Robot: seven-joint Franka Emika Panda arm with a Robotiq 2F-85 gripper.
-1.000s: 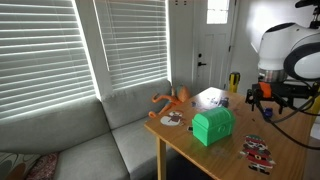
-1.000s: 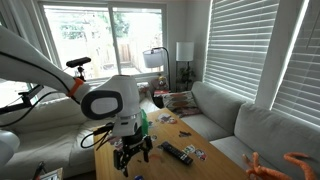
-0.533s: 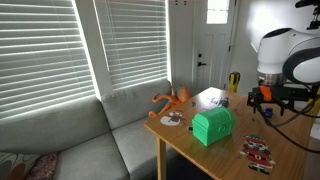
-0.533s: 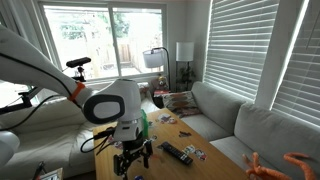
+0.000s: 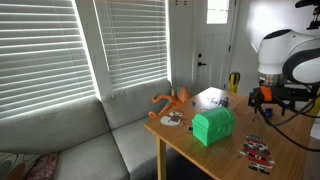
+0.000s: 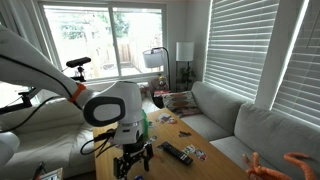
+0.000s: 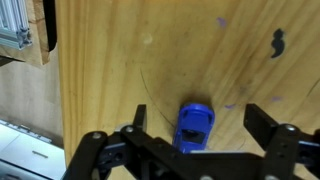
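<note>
The small blue toy car is between my open fingers, one beside each long side, so my gripper should close.
A small blue toy car (image 7: 195, 125) lies on the wooden table (image 7: 150, 60) in the wrist view, directly between my two fingers. My gripper (image 7: 196, 120) is open, one fingertip on each side of the car and apart from it. In both exterior views the gripper (image 5: 262, 97) (image 6: 133, 160) points straight down, close over the table near one end. The car itself is partly hidden by the gripper in the exterior views.
A green box (image 5: 212, 125), a white object (image 5: 210, 97) and printed cards (image 5: 258, 152) lie on the table; an orange octopus toy (image 5: 172, 100) sits on the sofa. A black remote (image 6: 178, 153) rests near the gripper. The table edge (image 7: 55, 90) runs close by; a grey sofa (image 5: 90, 150) stands beside it.
The gripper has sunk a little toward the table; its jaws stay wide.
</note>
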